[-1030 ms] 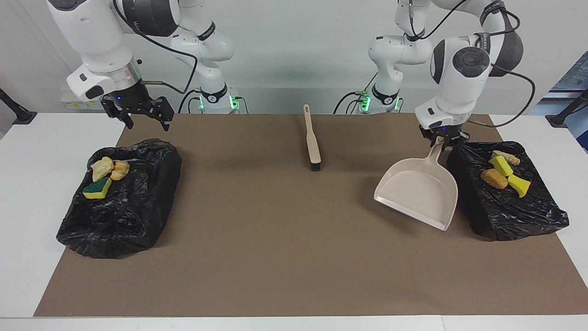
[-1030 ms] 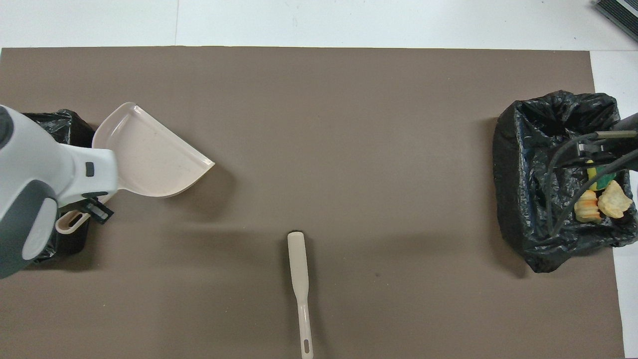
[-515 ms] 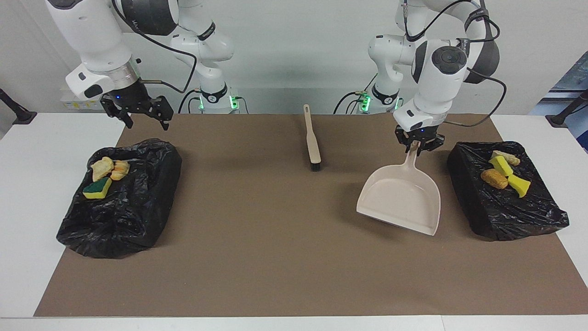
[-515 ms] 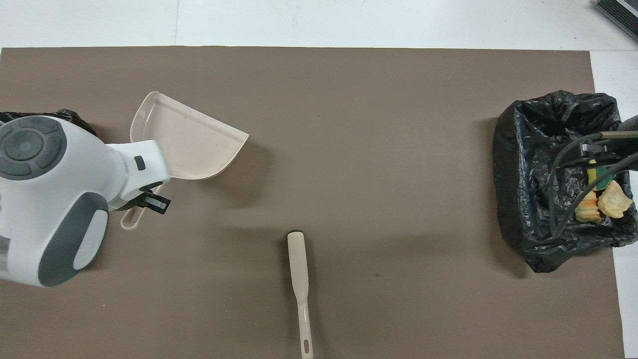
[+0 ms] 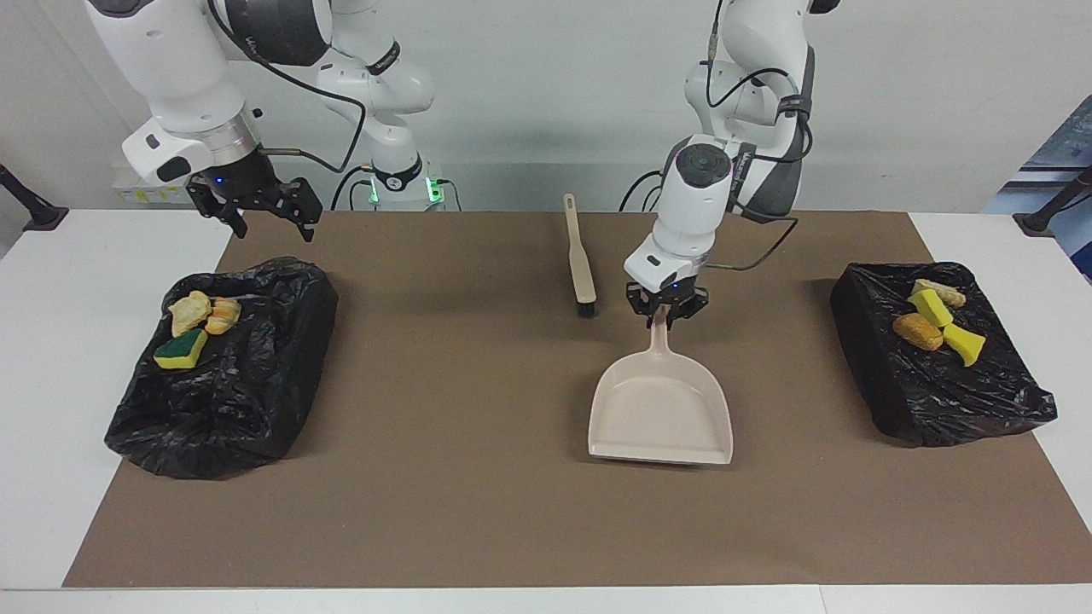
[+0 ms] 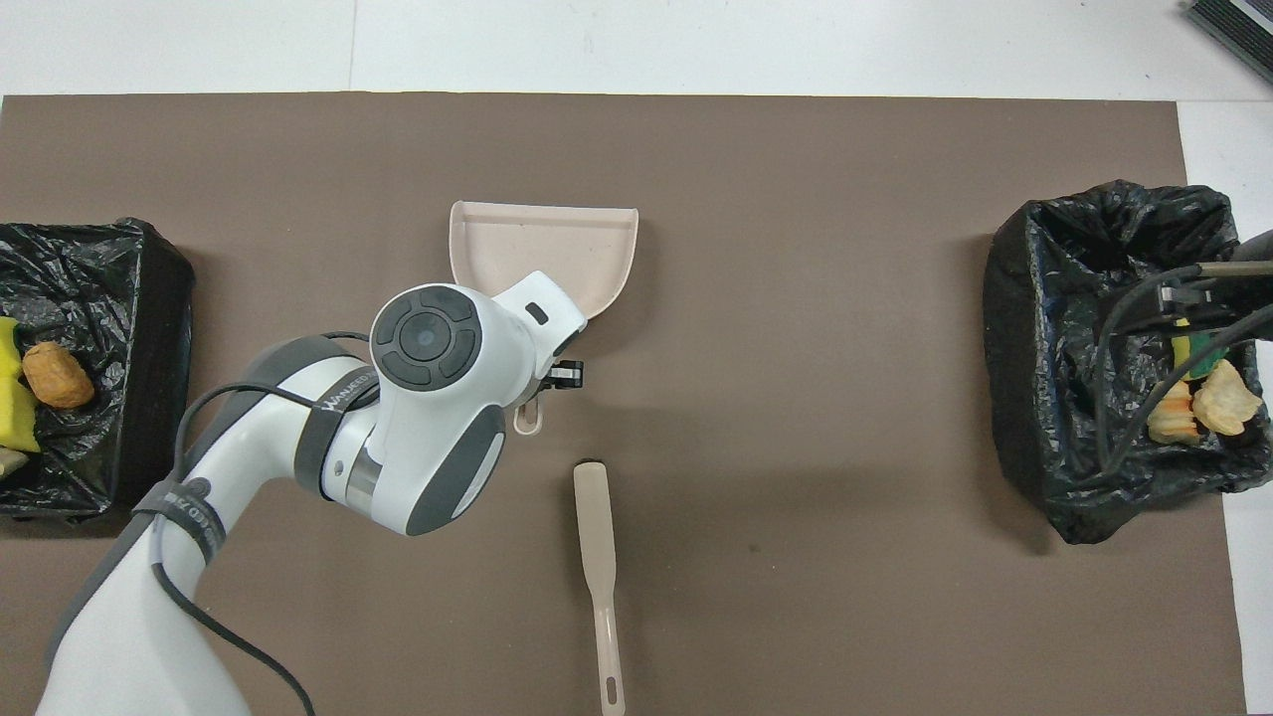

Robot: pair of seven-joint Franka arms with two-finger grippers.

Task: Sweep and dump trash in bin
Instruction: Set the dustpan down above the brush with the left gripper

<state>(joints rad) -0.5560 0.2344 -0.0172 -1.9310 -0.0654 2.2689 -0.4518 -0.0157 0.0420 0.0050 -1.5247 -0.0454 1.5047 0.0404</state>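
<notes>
I need to keep holding the dustpan with my left gripper until it is about 3 cm farther across, toward the brush, and about 1 cm lower before I let go, because the dustpan's rim (image 6: 626,265) is still apart from its soft shadow on the brown mat.
My left gripper (image 5: 666,314) is shut on the handle of the beige dustpan (image 5: 661,418), which is empty. The pan hangs low over the middle of the brown mat, its mouth pointing away from the robots (image 6: 542,244). I cannot tell whether its lip touches the mat. Trash lies in two black-bagged bins. The bin (image 5: 879,375) at the left arm's end holds yellow sponge scraps (image 5: 930,307) and a brown lump (image 5: 917,331). The bin (image 5: 256,375) at the right arm's end holds a green-backed sponge (image 5: 182,350) and pale and orange lumps (image 5: 205,313). My right gripper (image 5: 269,217) waits open above that bin's robot-side edge.
A beige brush (image 5: 581,256) lies on the mat beside the left gripper, toward the right arm's end, with its handle pointing at the robots (image 6: 597,557). The brown mat (image 5: 478,512) covers most of the white table.
The left arm has carried the dustpan from beside the bin at its end toward the middle of the mat, turning its mouth away from the robots. The right arm has stayed put.
</notes>
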